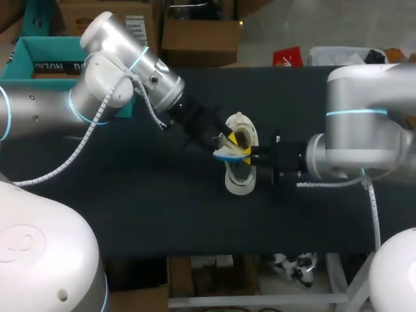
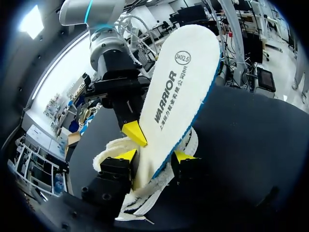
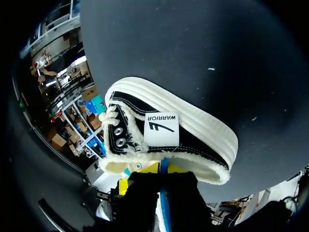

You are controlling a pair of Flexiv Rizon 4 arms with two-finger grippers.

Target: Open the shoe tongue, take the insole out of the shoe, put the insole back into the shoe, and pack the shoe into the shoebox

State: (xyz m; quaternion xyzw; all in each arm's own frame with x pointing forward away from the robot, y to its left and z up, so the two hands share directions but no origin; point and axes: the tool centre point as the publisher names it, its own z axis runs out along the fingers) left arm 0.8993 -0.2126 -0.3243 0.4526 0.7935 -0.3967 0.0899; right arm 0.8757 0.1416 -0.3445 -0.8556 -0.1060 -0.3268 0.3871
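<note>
The left gripper needs to pinch the insole by the part (image 2: 147,171) sticking out of the shoe next, so that the insole can go back into the shoe (image 2: 116,150).
A black and white fleece-lined shoe (image 1: 239,181) stands upright on its sole in the middle of the table. The white insole (image 2: 178,87) with a blue edge stands up out of its opening. My left gripper (image 1: 229,140) is at the shoe's mouth. In the left wrist view its fingers (image 2: 128,154) stand apart on either side of the insole's lower end, open. My right gripper (image 1: 250,153) comes in from the other side and is shut on the insole's edge (image 3: 164,193). One of its fingertips (image 2: 134,133) presses on the insole. The shoe's side (image 3: 193,130) lies just ahead of it.
A teal shoebox (image 1: 39,55) sits at the far left back, behind my left arm. The black tabletop (image 1: 130,201) stretches in front of and around the shoe.
</note>
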